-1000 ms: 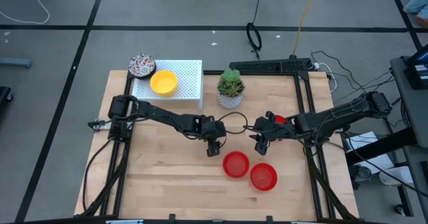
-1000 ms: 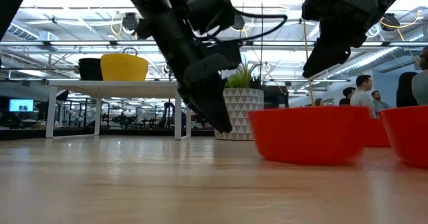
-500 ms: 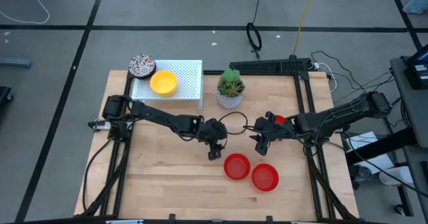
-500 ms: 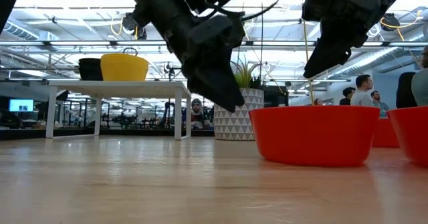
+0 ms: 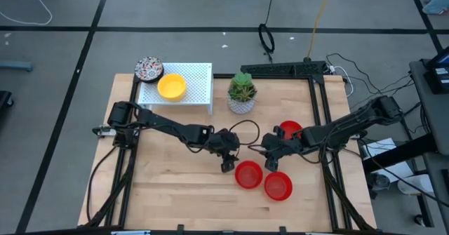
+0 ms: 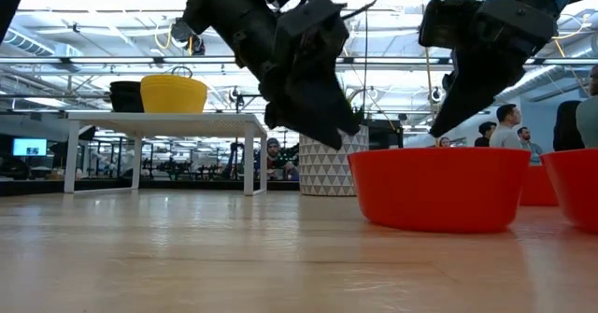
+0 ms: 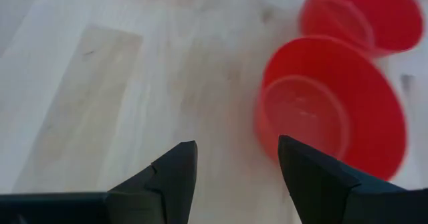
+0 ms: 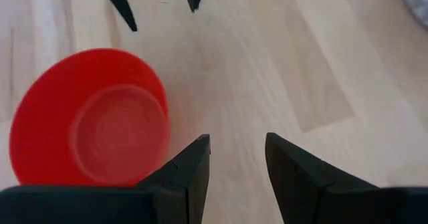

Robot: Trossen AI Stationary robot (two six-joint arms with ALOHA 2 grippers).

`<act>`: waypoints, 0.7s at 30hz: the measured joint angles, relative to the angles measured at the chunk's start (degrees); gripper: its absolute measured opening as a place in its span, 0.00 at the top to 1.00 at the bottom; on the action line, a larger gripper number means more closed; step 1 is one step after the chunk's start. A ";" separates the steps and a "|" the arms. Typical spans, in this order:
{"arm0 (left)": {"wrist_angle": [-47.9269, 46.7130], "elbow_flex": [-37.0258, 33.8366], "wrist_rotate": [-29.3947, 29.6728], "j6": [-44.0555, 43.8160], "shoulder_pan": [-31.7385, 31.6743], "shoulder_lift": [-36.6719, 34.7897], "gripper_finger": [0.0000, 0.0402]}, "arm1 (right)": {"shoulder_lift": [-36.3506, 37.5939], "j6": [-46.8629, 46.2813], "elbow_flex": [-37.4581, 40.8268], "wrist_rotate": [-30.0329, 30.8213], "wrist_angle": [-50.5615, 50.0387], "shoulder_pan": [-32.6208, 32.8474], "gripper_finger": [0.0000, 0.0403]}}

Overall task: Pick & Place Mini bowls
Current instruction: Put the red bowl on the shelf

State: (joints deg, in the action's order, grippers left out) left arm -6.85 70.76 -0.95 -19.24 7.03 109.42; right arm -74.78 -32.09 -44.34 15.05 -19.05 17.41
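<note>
I should lower my left gripper about 5 cm and move it about 3 cm toward the leftmost red bowl's rim [image 5: 236, 174] before I close on the leftmost red bowl. My fingers stop short over the wood, so they would miss if I closed now.
Three red mini bowls stand upright on the wooden table: one [image 5: 248, 174] between my two grippers, one [image 5: 278, 185] to its right near the near edge, and one [image 5: 289, 131] farther back beside the right arm. A yellow bowl [image 5: 171, 86] sits on the white rack, and a patterned bowl [image 5: 149, 69] at the rack's far left corner. My left gripper [image 5: 226, 166] hangs open just left of the leftmost red bowl [image 7: 331, 114]. My right gripper [image 5: 272, 163] is open just right of and above that same bowl [image 8: 90, 137].
A potted green plant [image 5: 242, 92] in a patterned white pot stands at the far middle of the table. The white perforated rack [image 5: 198, 88] fills the far left corner. Bare wood lies left of and in front of the bowls. People stand in the room behind [image 6: 507, 126].
My left gripper has moved toward the near edge and slightly right, closing in on the leftmost red bowl. My right gripper has moved toward the near edge and down toward the same bowl, uncovering the third red bowl behind it. The two nearer red bowls have moved slightly right and toward the near edge.
</note>
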 joint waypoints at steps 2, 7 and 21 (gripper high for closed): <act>1.15 0.00 0.01 -0.01 0.50 0.01 0.47 | -1.41 0.24 0.00 -0.15 1.11 0.52 0.67; 3.66 0.02 2.42 -0.78 1.75 0.66 0.47 | -4.01 0.37 0.00 -0.17 1.64 1.55 0.67; 10.62 0.02 3.61 -2.30 2.29 8.09 0.47 | -4.48 0.32 0.00 -0.17 2.21 3.38 0.67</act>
State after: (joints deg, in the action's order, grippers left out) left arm 3.76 70.78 2.66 -21.54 9.31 117.51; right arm -79.26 -31.77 -44.34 14.87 -16.84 20.79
